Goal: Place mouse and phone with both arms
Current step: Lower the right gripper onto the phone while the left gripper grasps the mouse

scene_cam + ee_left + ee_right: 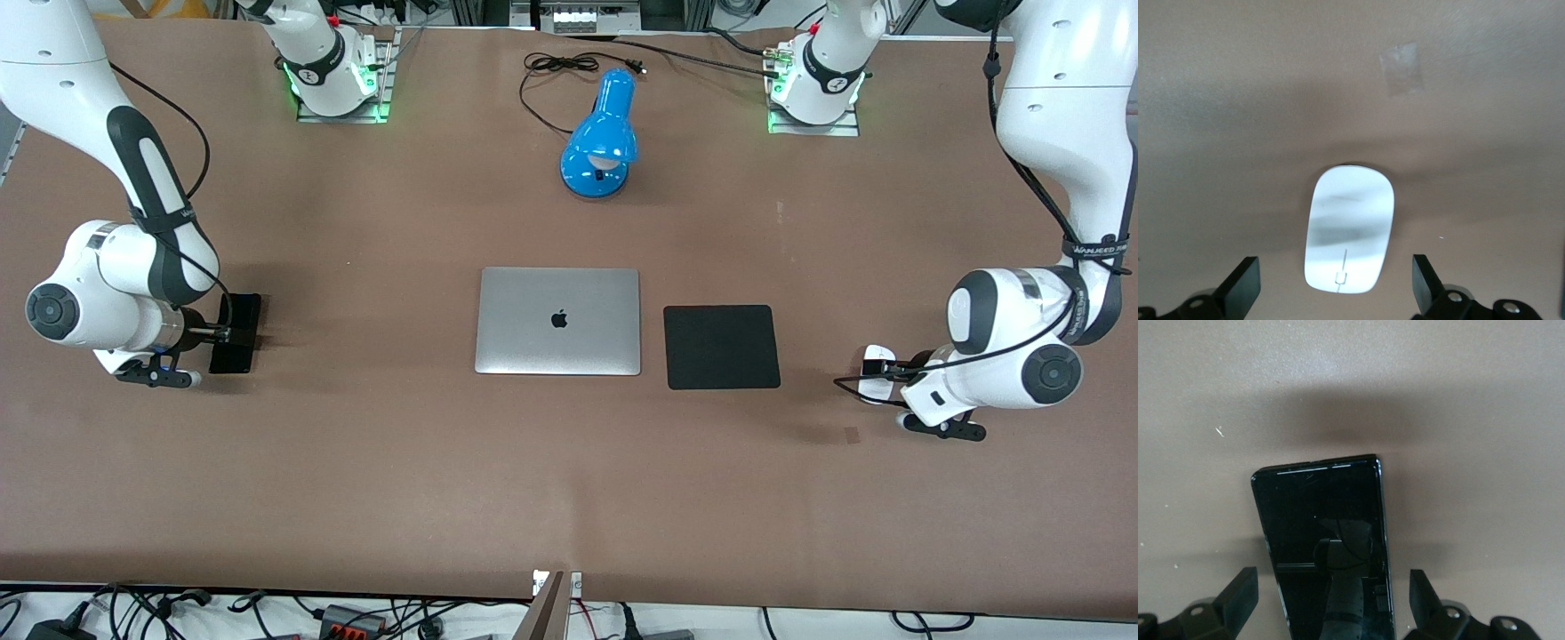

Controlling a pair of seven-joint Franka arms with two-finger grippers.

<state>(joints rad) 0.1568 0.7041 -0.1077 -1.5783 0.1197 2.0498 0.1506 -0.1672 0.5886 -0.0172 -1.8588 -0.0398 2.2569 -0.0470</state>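
Note:
My left gripper is going to pick up the white mouse by its long sides next, and then it can place it on the square black pad [722,347].
The white mouse [874,359] lies on the brown table toward the left arm's end. In the left wrist view the mouse [1350,230] sits between the two spread fingers [1245,285], which do not touch it. My left gripper [889,366] is open and low over the mouse. The black phone [236,333] lies flat toward the right arm's end. In the right wrist view the phone [1325,553] lies between the spread fingers [1239,595], with gaps on both sides. My right gripper [218,335] is open and low over the phone.
A closed silver laptop [558,320] lies mid-table with a square black pad [721,347] beside it, toward the left arm's end. A blue desk lamp [603,138] and its black cable [556,67] lie near the bases. A tape patch [851,435] is on the table near the mouse.

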